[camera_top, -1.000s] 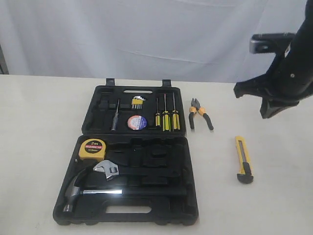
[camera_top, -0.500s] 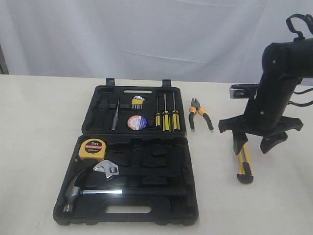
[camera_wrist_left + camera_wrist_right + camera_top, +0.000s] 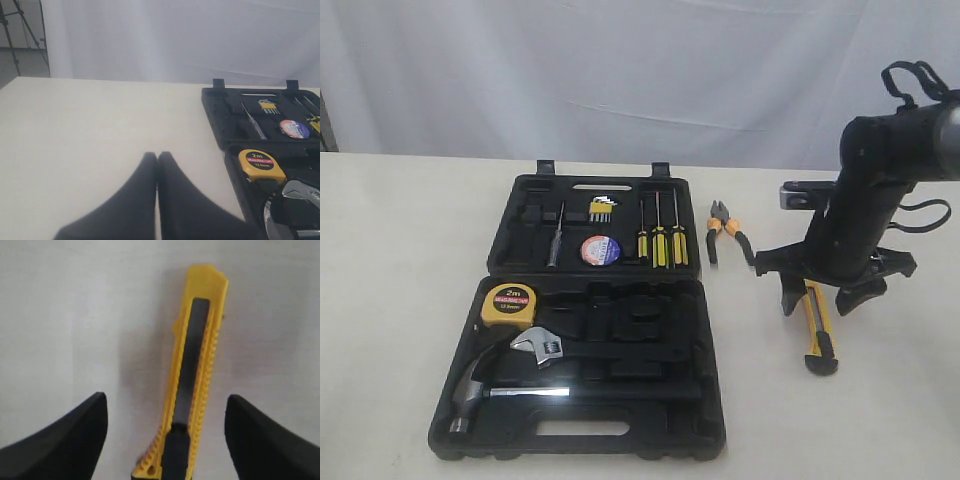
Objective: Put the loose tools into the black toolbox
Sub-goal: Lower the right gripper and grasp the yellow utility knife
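Observation:
The utility knife needs to go in the black toolbox, so my right gripper needs to grab it next by its yellow body beside its black end [image 3: 820,332] [image 3: 183,409].
The black toolbox [image 3: 712,415] lies open at mid-table. The yellow tape measure [image 3: 508,304] sits in its near half and the red, white and blue tape roll [image 3: 600,250] in its far half. Orange-and-black pliers [image 3: 728,232] lie on the table just right of the box. Farther right lies the yellow-and-black utility knife [image 3: 819,335]. My right gripper [image 3: 823,298] is open low over the knife [image 3: 192,375], one finger on each side, not touching it. My left gripper [image 3: 157,156] is shut on nothing over bare table left of the toolbox [image 3: 215,107]; the exterior view does not show it.
A steel hammer [image 3: 485,390] and a silver wrench [image 3: 542,345] rest in the near half. Three screwdrivers [image 3: 660,243] and hex keys [image 3: 601,210] fill the far half. A white curtain hangs behind the table's far edge.
The right arm has come down and leftward from high at the right edge. Its open fingers now straddle the utility knife. The tools have not moved.

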You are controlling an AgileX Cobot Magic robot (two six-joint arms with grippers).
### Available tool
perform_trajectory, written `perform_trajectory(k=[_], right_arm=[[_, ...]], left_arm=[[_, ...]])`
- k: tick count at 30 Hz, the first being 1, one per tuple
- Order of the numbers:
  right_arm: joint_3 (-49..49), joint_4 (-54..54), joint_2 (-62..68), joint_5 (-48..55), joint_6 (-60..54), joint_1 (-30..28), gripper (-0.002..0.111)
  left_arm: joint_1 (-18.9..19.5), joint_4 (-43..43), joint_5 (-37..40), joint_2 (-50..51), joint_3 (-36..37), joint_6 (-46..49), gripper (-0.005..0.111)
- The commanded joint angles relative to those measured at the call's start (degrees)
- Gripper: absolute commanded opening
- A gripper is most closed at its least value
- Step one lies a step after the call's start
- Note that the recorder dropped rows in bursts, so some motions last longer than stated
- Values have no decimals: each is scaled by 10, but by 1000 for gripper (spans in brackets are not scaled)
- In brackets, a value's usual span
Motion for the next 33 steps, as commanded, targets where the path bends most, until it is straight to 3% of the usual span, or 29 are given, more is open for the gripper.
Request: perform_trajectory(k=[1,18,21,27,33], right_arm=[[0,-2,14,-8,25,-5,64],[0,-2,41,-10,26,-5,63],[0,-2,41,-7,26,-5,51],[0,-2,39,7,26,-5,-1],[0,2,-59,39,26,4,0]], left_arm=[[-1,-1,-1,-2,1,0,0],[-1,-1,-1,-2,1,0,0],[-1,-1,-1,-2,1,0,0],[-1,-1,-1,-2,1,0,0],[-1,-1,-1,-2,1,0,0]])
